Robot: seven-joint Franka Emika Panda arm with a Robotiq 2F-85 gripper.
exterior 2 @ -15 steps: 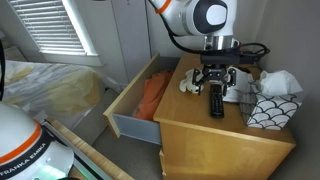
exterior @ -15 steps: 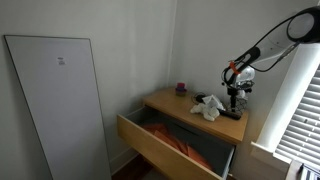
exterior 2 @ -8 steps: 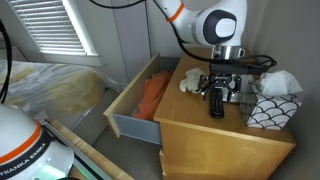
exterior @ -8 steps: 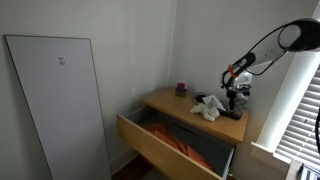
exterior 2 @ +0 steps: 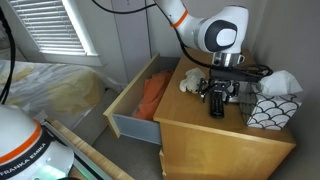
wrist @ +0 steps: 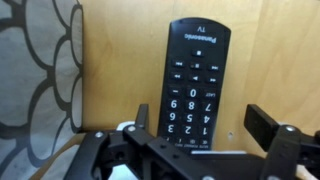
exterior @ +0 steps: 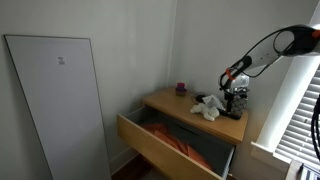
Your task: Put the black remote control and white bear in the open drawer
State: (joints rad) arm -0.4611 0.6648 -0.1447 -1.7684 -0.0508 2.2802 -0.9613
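My gripper closes on the black remote control (wrist: 192, 80) next, since my fingers reach down near the dresser top (wrist: 236, 116) on both sides of the number keys.
The black remote control (wrist: 192, 80) lies flat on the dresser top, buttons up; it also shows in an exterior view (exterior 2: 216, 108). My gripper (wrist: 204, 125) is open right above it, one finger on each side of the remote's near end, not closed on it. It shows in both exterior views (exterior 2: 217, 94) (exterior: 235, 97). The white bear (exterior: 208, 106) (exterior 2: 189, 83) lies limp on the dresser top beside the gripper; part of it shows behind the arm. The drawer (exterior: 170, 150) is pulled open below, with orange-red cloth (exterior 2: 152, 95) inside.
A scallop-patterned tissue box (exterior 2: 270, 108) stands on the dresser close beside the remote; its pattern fills the left of the wrist view (wrist: 40, 80). A small purple item (exterior: 181, 88) sits at the dresser's back corner. A white panel (exterior: 60, 100) leans on the wall. A bed (exterior 2: 50, 85) lies beside the drawer.
The gripper has come down a little over the remote and shifted slightly. The remote and the bear have not moved.
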